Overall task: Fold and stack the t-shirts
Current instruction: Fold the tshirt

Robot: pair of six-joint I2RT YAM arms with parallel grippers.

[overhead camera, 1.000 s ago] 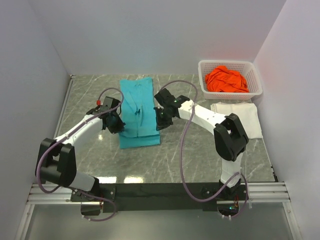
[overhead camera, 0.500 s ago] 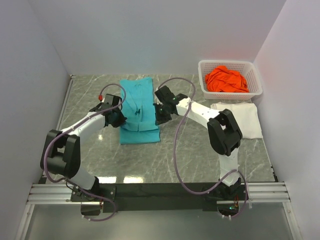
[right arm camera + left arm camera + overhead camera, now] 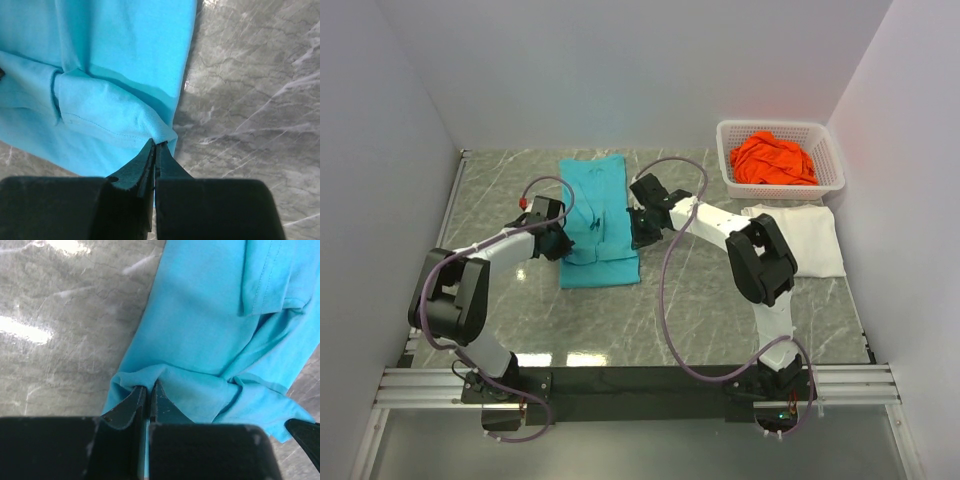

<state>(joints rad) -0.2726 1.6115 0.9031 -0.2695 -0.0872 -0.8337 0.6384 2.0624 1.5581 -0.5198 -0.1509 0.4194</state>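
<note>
Teal cloth lies directly below the t-shirt's pinched edge, so the edge would rest on the folded cloth. It is now time for my left gripper to open.
The teal t-shirt (image 3: pixel 597 222) lies as a long folded strip on the grey marble table, its near end doubled back over itself. My left gripper (image 3: pixel 560 240) is shut on the shirt's left edge, where the teal cloth (image 3: pixel 200 345) bunches at the fingertips (image 3: pixel 141 392). My right gripper (image 3: pixel 636 230) is shut on the right edge, pinching a corner of the teal cloth (image 3: pixel 115 85) that shows at its fingertips (image 3: pixel 150 147). A folded white t-shirt (image 3: pixel 800 235) lies at the right. An orange t-shirt (image 3: pixel 775 160) sits crumpled in the basket.
The white lattice basket (image 3: pixel 832 180) stands at the back right corner against the wall. Walls close in the table on the left, back and right. Bare marble (image 3: pixel 700 310) stretches between the teal shirt and the arm bases.
Both grippers have carried the shirt's doubled-back end only slightly toward the back, and the teal strip has stayed about the same length. The arms have drawn in and reached farther back.
</note>
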